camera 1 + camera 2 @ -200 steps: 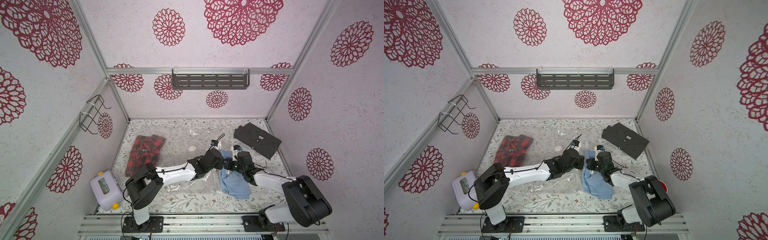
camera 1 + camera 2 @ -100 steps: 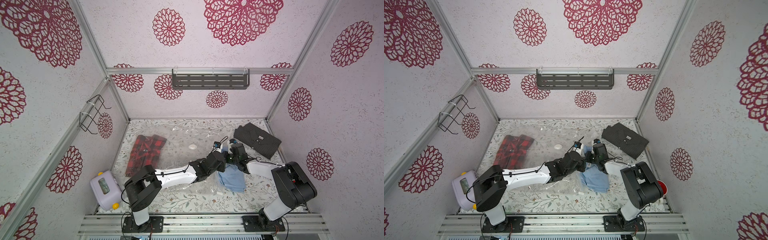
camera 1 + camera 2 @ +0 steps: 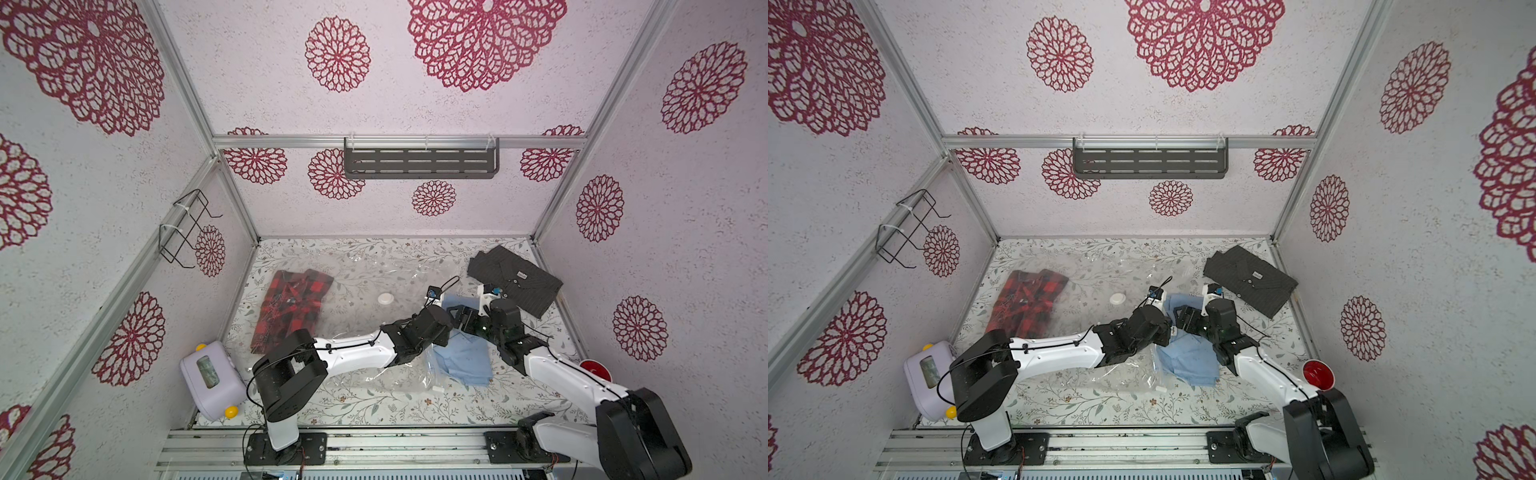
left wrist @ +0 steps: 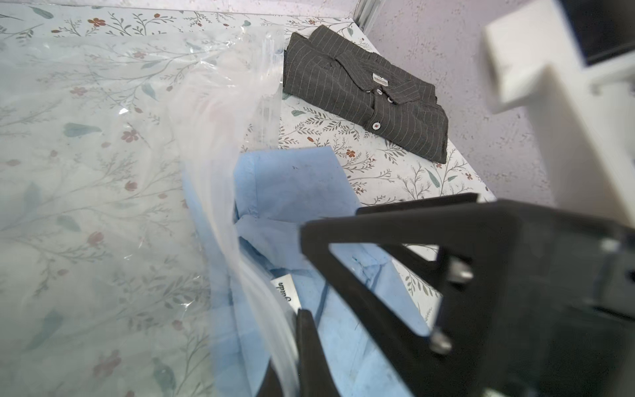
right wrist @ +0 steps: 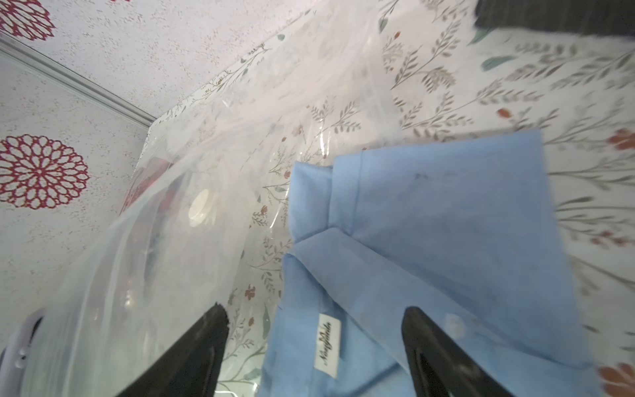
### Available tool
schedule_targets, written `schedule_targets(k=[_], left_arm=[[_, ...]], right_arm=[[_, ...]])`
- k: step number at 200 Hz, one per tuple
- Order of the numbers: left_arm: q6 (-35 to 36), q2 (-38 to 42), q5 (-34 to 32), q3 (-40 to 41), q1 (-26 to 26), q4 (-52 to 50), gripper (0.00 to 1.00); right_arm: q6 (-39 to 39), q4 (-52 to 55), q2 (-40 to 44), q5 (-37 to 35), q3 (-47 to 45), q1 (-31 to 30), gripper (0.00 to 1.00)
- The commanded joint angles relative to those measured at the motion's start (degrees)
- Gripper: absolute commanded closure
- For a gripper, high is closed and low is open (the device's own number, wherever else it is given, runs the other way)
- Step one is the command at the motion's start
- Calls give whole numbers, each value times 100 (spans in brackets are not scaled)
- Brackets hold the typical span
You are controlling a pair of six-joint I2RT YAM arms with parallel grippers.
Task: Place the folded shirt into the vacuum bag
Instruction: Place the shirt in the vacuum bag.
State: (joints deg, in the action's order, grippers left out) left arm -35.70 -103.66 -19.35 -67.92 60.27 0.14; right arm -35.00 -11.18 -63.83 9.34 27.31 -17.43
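My right gripper should next pinch the folded blue shirt (image 3: 465, 361) on its side away from the vacuum bag, so the shirt's edge under the bag's film can go in first.
The vacuum bag (image 3: 365, 286) (image 3: 1100, 286) lies clear and crinkly across the table, with its white valve (image 3: 385, 298) (image 5: 201, 208) on top. A folded blue shirt (image 3: 465, 361) (image 3: 1187, 361) (image 4: 292, 185) (image 5: 446, 223) rests at the bag's right-hand mouth, its left edge under the lifted film. My left gripper (image 3: 444, 332) (image 4: 292, 361) is shut on that upper film (image 4: 240, 240) and holds it up. Just above the shirt's collar label hangs my right gripper (image 3: 457, 316) (image 3: 1183, 318) (image 5: 312, 319), open and holding nothing.
A red plaid shirt (image 3: 293, 307) lies inside the bag at the left. On the table at the back right is a folded dark striped shirt (image 3: 513, 282) (image 4: 364, 92). A lilac device (image 3: 210, 380) stands front left and a red round thing (image 3: 594, 370) front right.
My right gripper has opened and let go of the blue shirt, which has slid a little toward the bag's mouth. The left gripper still pinches the film.
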Motion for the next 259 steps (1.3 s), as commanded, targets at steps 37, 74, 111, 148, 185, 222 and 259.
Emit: schedule_targets(k=[37, 74, 111, 148, 185, 222, 259], left_arm=[[191, -347, -67, -685, 51, -594, 100], [196, -761, -146, -1230, 44, -1266, 100], [104, -1144, -165, -1449, 50, -1553, 100], [50, -1232, -69, -1500, 84, -1605, 100], [70, -1209, -86, -1627, 133, -1681, 100], [88, -1212, -130, -1751, 161, -1781, 100], [97, -1150, -139, -1742, 214, -1804, 100]], right_arm=[[225, 718, 1129, 104, -902, 1075, 12], [95, 428, 1140, 453, -1374, 1251, 16], [-20, -119, 674, 959, -1615, 1244, 35], [-215, -496, 483, 1357, -1545, 1200, 82], [-492, -775, 306, 1449, -1308, 962, 100], [-673, -978, -45, 1205, -1094, 459, 100], [-683, -984, -300, 920, -854, 329, 100]])
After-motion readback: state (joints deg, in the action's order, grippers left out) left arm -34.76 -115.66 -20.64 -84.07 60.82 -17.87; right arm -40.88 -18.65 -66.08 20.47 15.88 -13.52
